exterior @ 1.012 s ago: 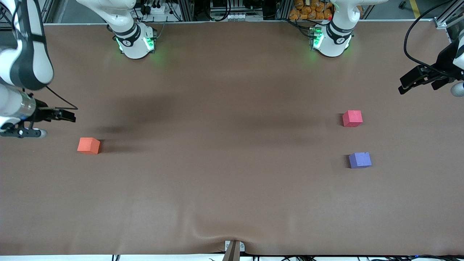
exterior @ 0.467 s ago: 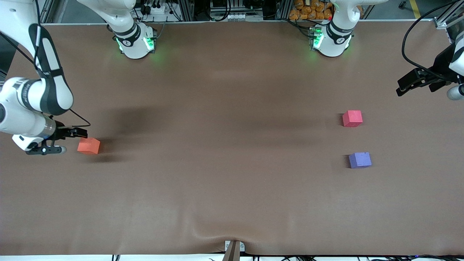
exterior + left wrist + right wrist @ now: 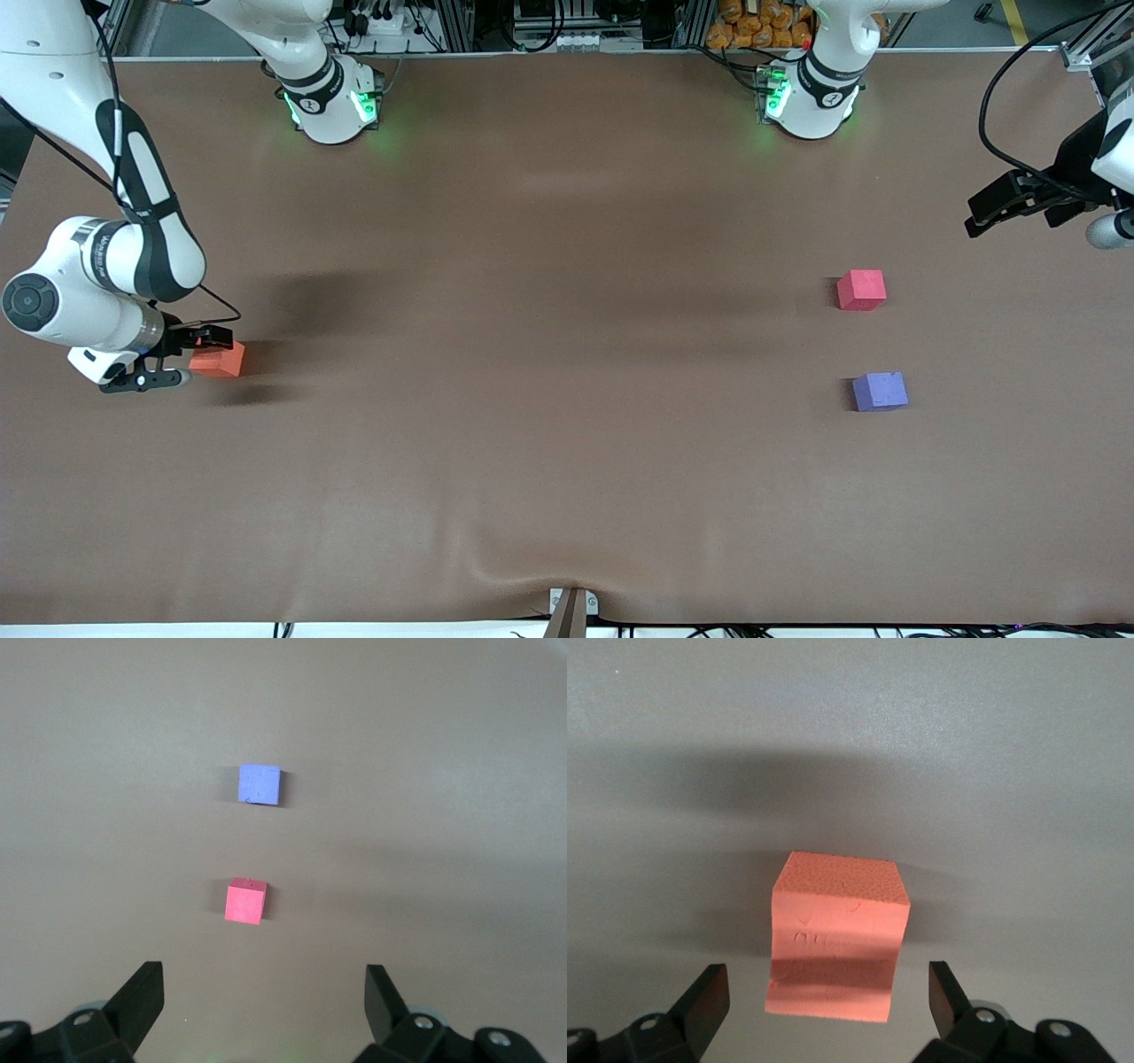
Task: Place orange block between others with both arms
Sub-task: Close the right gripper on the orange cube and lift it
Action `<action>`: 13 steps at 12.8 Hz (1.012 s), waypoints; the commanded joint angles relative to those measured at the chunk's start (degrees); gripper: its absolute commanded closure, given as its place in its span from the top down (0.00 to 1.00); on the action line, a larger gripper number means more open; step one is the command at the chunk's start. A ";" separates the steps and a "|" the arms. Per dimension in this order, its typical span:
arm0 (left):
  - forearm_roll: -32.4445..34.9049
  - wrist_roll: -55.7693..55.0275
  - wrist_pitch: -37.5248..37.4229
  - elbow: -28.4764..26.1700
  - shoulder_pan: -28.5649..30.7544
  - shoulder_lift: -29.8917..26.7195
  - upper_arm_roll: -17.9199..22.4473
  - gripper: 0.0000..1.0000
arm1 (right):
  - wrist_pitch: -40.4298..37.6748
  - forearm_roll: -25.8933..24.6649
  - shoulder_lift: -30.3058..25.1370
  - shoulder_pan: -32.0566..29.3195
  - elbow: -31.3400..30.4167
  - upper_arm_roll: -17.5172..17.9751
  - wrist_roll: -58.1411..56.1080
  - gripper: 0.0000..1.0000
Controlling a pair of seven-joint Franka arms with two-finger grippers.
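Note:
My right gripper takes hold of the orange block (image 3: 223,361) by its smooth opposite sides next, to get it between the pinkish-red cube (image 3: 862,289) and the purple-blue cube.
The orange block (image 3: 223,361) lies on the table toward the right arm's end. My right gripper (image 3: 195,357) is down at it and open. In the right wrist view the orange block (image 3: 837,935) sits between the tips of my right gripper (image 3: 827,985), with a gap on each side and no contact. The others, a pinkish-red cube (image 3: 861,290) and a purple-blue cube (image 3: 880,391), lie apart toward the left arm's end, the purple-blue one nearer the front camera. My left gripper (image 3: 1010,213) waits open and empty above that end; its view shows both cubes (image 3: 245,902) (image 3: 260,784) past the left gripper (image 3: 261,992).
The brown table cover (image 3: 567,443) has a raised wrinkle at its front edge by a small bracket (image 3: 571,607). The arm bases (image 3: 332,102) (image 3: 811,97) stand along the table's back edge.
My right arm has swung in and come down, bringing its open gripper to the orange block. The left gripper has hardly shifted. None of the three cubes has moved.

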 commanded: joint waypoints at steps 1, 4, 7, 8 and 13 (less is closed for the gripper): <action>-0.31 1.15 -0.01 1.03 0.23 0.21 -0.11 1.00 | 2.68 -0.52 1.80 -1.10 0.81 0.48 -3.36 1.00; -0.58 1.15 -0.01 1.03 0.41 0.12 -0.11 1.00 | 5.59 -0.43 3.21 -2.15 0.72 0.57 -3.64 1.00; -0.67 1.15 0.08 1.03 0.67 -0.23 -0.11 1.00 | 6.03 -0.34 3.65 -1.89 0.81 0.66 -3.55 1.00; -0.67 1.15 0.08 1.03 0.67 -0.23 -0.11 1.00 | 6.03 -0.34 3.65 -1.80 0.72 0.66 -3.55 0.99; -0.76 1.15 0.08 1.03 0.58 -0.41 -0.11 1.00 | 4.45 -0.25 2.69 -1.19 0.89 0.92 -2.93 0.00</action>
